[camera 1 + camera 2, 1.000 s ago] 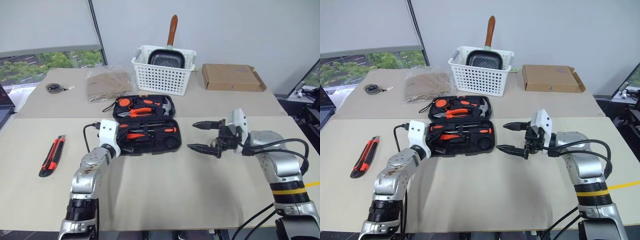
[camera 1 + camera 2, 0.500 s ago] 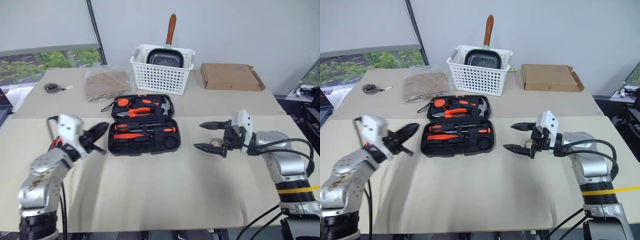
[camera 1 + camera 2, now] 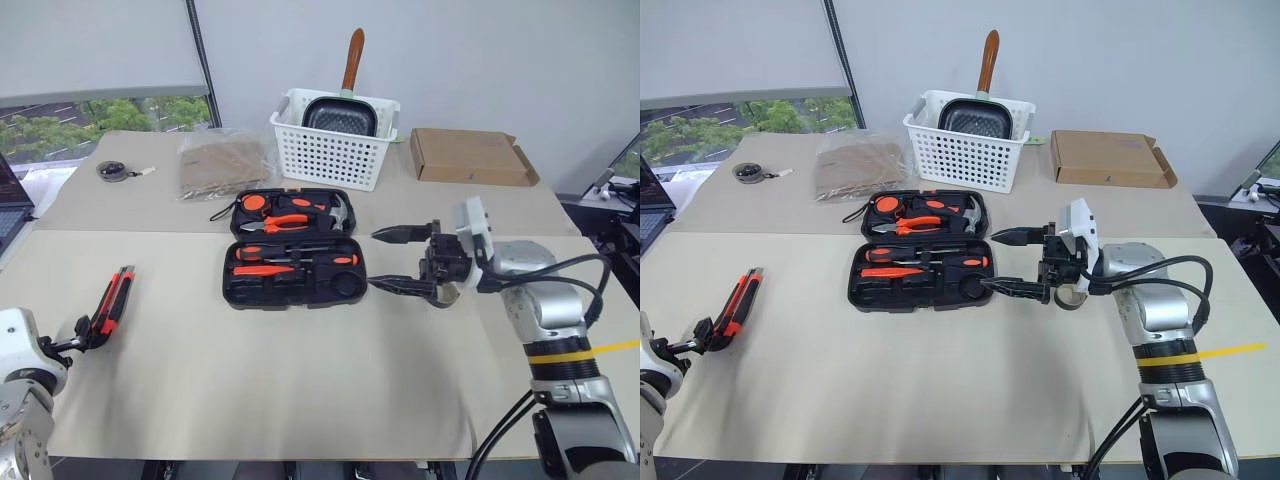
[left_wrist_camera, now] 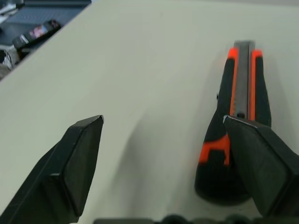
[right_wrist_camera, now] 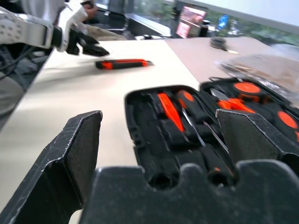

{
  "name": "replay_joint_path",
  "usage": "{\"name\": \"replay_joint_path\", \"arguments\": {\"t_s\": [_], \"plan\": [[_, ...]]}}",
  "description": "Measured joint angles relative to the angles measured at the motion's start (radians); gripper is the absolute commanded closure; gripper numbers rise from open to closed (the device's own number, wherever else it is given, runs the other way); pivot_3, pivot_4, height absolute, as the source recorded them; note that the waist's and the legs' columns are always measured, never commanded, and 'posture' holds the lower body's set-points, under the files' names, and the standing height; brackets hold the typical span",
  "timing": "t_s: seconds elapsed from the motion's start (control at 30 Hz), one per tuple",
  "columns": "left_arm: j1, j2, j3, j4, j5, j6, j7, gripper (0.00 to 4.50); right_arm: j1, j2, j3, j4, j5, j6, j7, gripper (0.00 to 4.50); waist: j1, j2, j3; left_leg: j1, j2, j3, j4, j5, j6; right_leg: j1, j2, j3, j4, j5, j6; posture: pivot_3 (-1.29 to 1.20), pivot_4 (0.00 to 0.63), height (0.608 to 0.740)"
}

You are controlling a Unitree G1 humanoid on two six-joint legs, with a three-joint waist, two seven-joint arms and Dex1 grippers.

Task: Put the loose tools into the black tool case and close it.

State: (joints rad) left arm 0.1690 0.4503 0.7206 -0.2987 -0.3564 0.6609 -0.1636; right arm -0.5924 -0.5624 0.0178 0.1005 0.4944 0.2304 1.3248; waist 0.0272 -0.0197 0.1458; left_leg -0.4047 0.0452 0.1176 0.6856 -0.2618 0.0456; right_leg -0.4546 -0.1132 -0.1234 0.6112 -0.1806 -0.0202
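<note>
The utility knife [image 3: 110,302] is beside one of my left gripper's fingertips and only table is between them, so my left gripper would miss the knife if it closed now. It needs to line up with the knife first, then close.
The black tool case [image 3: 293,288] lies open at mid-table. Two orange-and-black screwdrivers [image 3: 262,270] sit in its near half, pliers and a hammer in its far half. An orange-and-black utility knife [image 3: 110,302] rests on the table far to the left. My left gripper [image 3: 88,333] is open at the knife's near end. In the left wrist view the knife [image 4: 240,116] runs past one finger [image 4: 261,163] and is not gripped. My right gripper [image 3: 373,259] is open, level, its tips at the case's right edge. A small greyish tape ring [image 3: 1073,299] lies under it.
A white slotted basket [image 3: 330,150] holding a wooden-handled frying pan stands behind the case. A flat cardboard box [image 3: 470,157] is at the back right. At the back left are a clear bag of brown material [image 3: 220,165] and a small round object [image 3: 112,171].
My left gripper left the case's left edge, swung out to the left and towards the front, opened, and now sits by the knife. My right gripper edged closer to the case.
</note>
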Motion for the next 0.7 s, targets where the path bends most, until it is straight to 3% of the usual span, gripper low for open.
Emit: {"name": "replay_joint_path", "arguments": {"t_s": [0.23,0.67,0.7], "plan": [[-0.018,0.044,-0.082,0.039,-0.016,-0.001,-0.105,0.06,-0.019,0.007,0.005,0.011,0.0,0.0,0.021,0.0,-0.004,0.0,0.0,0.0,0.0,0.001,0.0,0.0,0.0,-0.001,0.001,0.0,0.001,0.0,-0.001,0.0,0.15,0.7],[-0.094,0.097,-0.104,0.195,-0.009,-0.019,-0.142,0.06,0.017,0.005,0.0,0.004,0.0,0.0,0.014,0.0,-0.016,0.0,0.0,0.0,0.0,0.002,0.0,0.001,0.0,-0.001,0.001,0.0,0.001,0.0,-0.001,0.0,0.15,0.7],[-0.095,0.099,-0.106,0.2,-0.007,-0.008,-0.138,0.29,0.017,0.004,-0.001,-0.003,0.0,0.0,0.011,0.0,-0.016,0.0,0.0,0.0,0.0,0.002,0.0,0.001,0.0,-0.001,0.001,0.0,0.002,0.0,-0.001,0.0,0.15,0.7]]}}
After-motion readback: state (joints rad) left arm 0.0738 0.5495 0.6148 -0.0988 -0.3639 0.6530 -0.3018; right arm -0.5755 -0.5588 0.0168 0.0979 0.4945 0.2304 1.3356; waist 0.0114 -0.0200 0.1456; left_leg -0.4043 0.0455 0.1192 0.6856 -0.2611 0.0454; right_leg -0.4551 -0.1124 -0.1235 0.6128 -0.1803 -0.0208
